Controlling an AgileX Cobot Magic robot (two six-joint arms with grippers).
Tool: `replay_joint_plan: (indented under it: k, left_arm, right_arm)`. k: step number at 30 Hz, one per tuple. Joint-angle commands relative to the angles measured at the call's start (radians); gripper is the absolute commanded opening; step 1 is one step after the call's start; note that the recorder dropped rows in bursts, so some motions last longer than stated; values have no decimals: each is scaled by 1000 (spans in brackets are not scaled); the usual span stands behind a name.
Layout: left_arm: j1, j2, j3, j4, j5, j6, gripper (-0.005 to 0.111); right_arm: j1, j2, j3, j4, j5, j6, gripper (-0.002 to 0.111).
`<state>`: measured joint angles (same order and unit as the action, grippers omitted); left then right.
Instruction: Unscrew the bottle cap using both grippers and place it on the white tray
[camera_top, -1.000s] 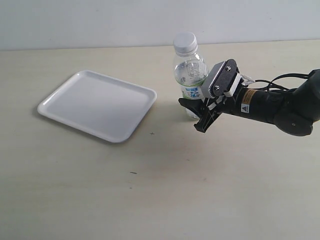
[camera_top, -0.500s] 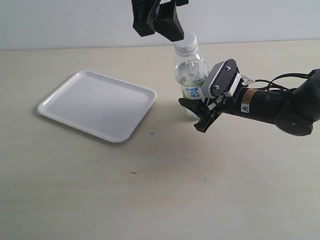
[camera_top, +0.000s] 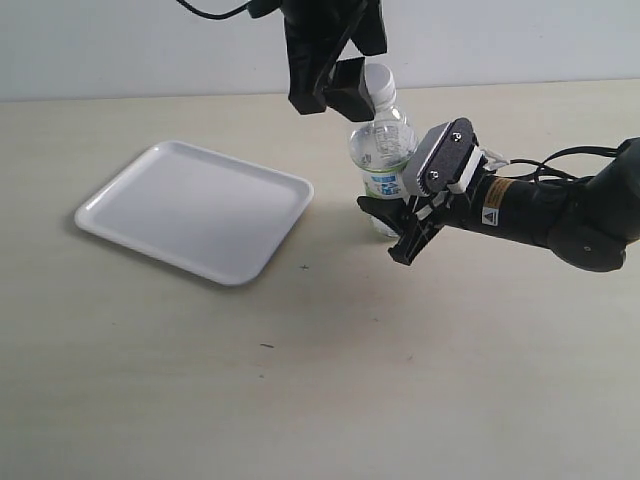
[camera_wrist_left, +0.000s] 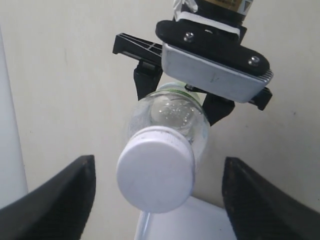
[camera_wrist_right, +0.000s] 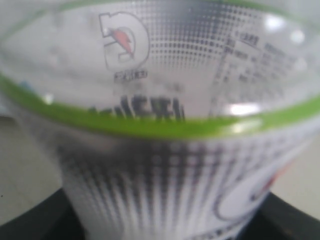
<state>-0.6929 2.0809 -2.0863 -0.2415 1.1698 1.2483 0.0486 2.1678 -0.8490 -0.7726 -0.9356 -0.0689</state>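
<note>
I will next grab the bottle's white cap (camera_top: 379, 79) with my left gripper, so that I can unscrew the bottle for the white tray (camera_top: 195, 208).
The bottle (camera_top: 382, 150) stands upright on the table right of the white tray (camera_top: 195, 208). My right gripper (camera_top: 393, 230) is shut on its labelled lower body, and the label (camera_wrist_right: 160, 125) fills the right wrist view. The white bottle cap (camera_top: 379, 79) is on the neck. My left gripper (camera_top: 330, 95) hangs open at the cap's height and covers part of it. In the left wrist view the cap (camera_wrist_left: 156, 175) lies between the two wide-apart fingers (camera_wrist_left: 60, 200), touching neither.
The tray's rim (camera_wrist_left: 150, 222) shows below the cap in the left wrist view. The right arm's grey plate (camera_wrist_left: 215, 65) sits beside the bottle (camera_wrist_left: 172, 115). Bare beige table (camera_top: 320, 380) lies in front, and a pale wall runs behind.
The left gripper came in from above and has lowered to the cap. The bottle and the right gripper have not moved.
</note>
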Motion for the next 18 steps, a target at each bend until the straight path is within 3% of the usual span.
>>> replay_joint_plan:
  k: [1, 18]
  left_arm:
    - [-7, 5, 0, -4, -20, 2, 69]
    - [-5, 16, 0, -4, 5, -34, 69]
  right_arm:
    - [-2, 12, 4, -5, 111, -14, 0]
    - [-2, 12, 4, -5, 111, -14, 0]
